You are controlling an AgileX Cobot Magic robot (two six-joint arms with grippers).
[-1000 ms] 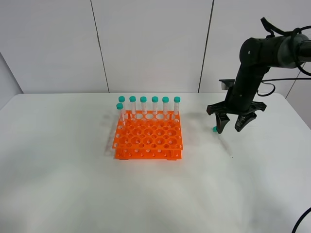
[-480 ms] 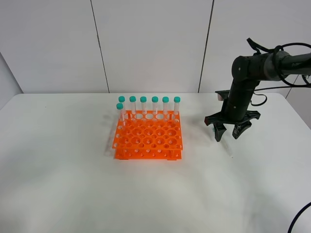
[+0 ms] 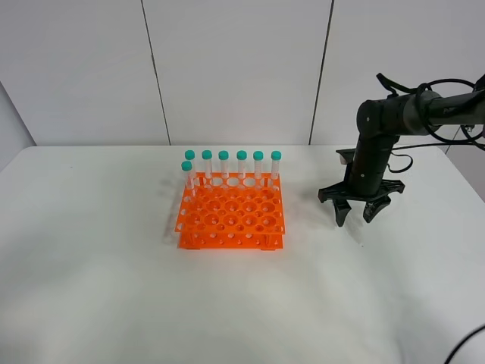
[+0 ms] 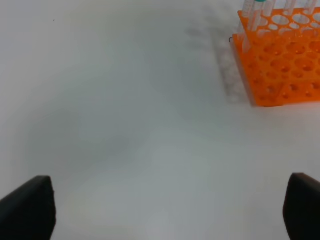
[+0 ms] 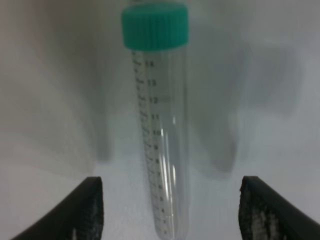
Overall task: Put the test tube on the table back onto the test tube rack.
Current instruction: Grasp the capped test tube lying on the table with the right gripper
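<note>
My right gripper should next grab the test tube by its uncapped end (image 5: 168, 207) to put it back onto the orange rack.
The test tube (image 5: 162, 130) lies flat on the white table (image 3: 303, 303), teal cap away from my right wrist camera. My right gripper (image 3: 355, 217) is open and hangs low over the tube, one finger on each side of it; in the right wrist view (image 5: 167, 210) the tube runs between the two fingers (image 5: 87, 210). In the exterior view the gripper hides the tube's cap. The orange test tube rack (image 3: 232, 216) stands to the gripper's left with several teal-capped tubes along its back row. My left gripper (image 4: 165, 210) is open over bare table, with the rack (image 4: 282, 55) ahead of it.
The table's right edge (image 3: 466, 189) is close beyond my right arm. A white panelled wall (image 3: 235, 68) stands behind the table. Bare tabletop lies in front of and to the left of the rack.
My right gripper has come down towards the table and a little to the left, over the lying tube, whose cap it now hides in the exterior view. The rack has not moved.
</note>
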